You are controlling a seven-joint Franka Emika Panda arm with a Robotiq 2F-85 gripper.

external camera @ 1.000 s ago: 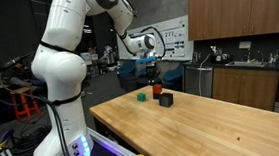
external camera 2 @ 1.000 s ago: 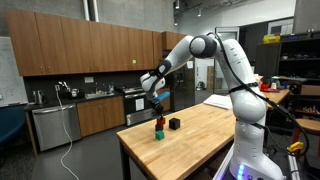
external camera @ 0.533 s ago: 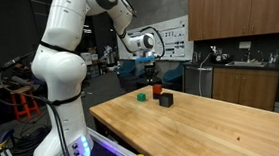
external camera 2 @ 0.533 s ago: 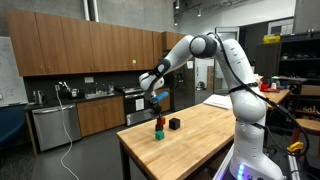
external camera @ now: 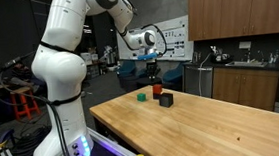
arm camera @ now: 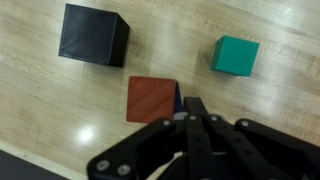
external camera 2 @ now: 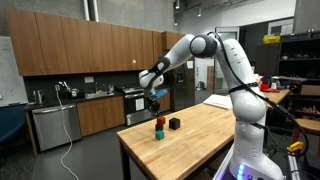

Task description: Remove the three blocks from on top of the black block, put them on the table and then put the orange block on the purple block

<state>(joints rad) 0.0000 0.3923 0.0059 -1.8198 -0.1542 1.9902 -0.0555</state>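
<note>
My gripper would come up empty if I lifted it now, because its fingers are pressed together above and just beside the orange block.
The orange block sits on top of the purple block, of which only a thin dark edge shows in the wrist view. The black block and the green block lie separately on the table. My gripper is shut and empty, with its fingers pressed together, above and just beside the orange block. In both exterior views the gripper hangs above the stack. They also show the orange block, the green block and the black block near the table's end.
The blocks stand near one end of the long wooden table, close to its edge. Kitchen cabinets and a counter stand beyond the table. The robot's base stands beside it.
The gripper has risen slightly above the stack. The blocks have not moved.
</note>
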